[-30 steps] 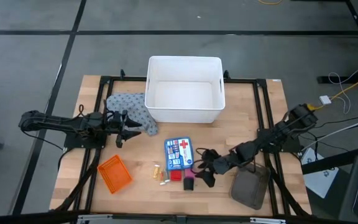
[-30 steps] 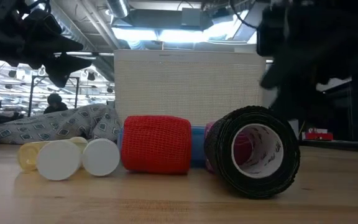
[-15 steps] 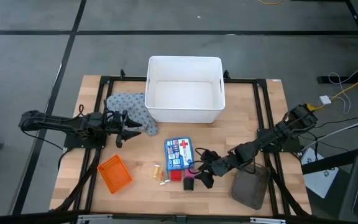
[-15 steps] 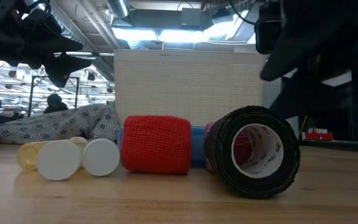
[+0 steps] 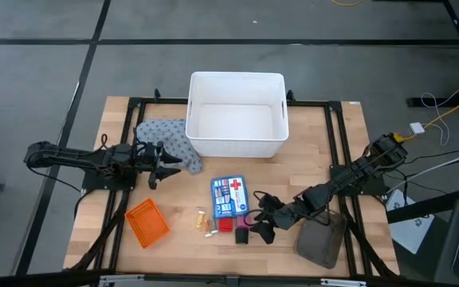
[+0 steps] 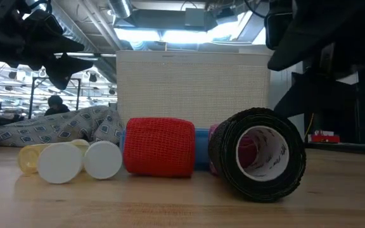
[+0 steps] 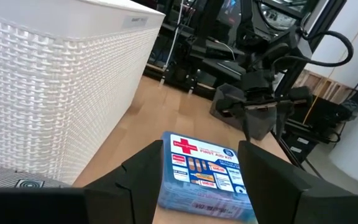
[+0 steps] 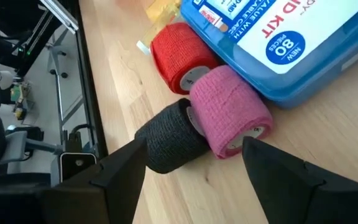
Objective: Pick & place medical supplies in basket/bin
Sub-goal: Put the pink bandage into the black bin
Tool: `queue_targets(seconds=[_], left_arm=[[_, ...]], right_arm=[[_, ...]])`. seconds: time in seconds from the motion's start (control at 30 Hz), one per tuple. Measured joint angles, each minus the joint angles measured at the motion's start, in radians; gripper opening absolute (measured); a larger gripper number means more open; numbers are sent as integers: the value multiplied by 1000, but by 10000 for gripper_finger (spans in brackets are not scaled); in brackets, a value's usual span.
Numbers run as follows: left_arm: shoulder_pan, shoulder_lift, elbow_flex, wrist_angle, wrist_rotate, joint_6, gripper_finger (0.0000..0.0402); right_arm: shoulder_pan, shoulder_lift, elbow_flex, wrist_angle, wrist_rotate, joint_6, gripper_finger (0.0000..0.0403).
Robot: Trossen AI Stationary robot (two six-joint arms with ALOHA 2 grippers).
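Note:
The pink roll (image 5: 250, 218) is still beyond my fingers and they would miss it if I closed now, so my right gripper needs to move about 4 cm down and about 4 cm across toward it before closing.
The red roll (image 8: 179, 56), pink roll (image 8: 232, 121) and black roll (image 8: 169, 143) lie on their sides on the table, against the near edge of the blue first-aid box (image 5: 229, 196). My right gripper (image 8: 194, 180) is open just above and to the right of them, with the black and pink rolls ahead between its fingers. The yellowish vials (image 6: 59, 161) lie to the left of the red roll (image 6: 160, 147). The grey speckled cloth (image 5: 166, 142) lies by the white bin (image 5: 236, 115). My left gripper (image 5: 168, 163) hovers open at the cloth's near edge. The orange basket (image 5: 147, 222) sits near the table's left near corner.
A dark grey pouch (image 5: 321, 239) lies at the table's right near corner, under my right arm. The white bin stands at the far middle of the table. Bare wood lies between the basket and the vials. Black frame rails run along both sides of the table.
My right gripper has crept a little toward the table's near edge, closer to the black and pink rolls. In the low view its dark bulk has shifted up and right. The rolls, vials and cloth lie where they were.

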Motion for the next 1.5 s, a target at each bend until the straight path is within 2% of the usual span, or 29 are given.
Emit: queue_targets(seconds=[0.33,0.63,1.0,1.5], left_arm=[[0,0,0,-1,2,-4,205],[0,0,0,-1,2,-3,205],[0,0,0,-1,2,-3,205],[0,0,0,-2,2,-3,204]], right_arm=[[0,98,0,56,-8,58,265],[0,107,0,126,19,39,265],[-1,107,0,128,26,32,265],[-35,204,0,247,31,35,260]])
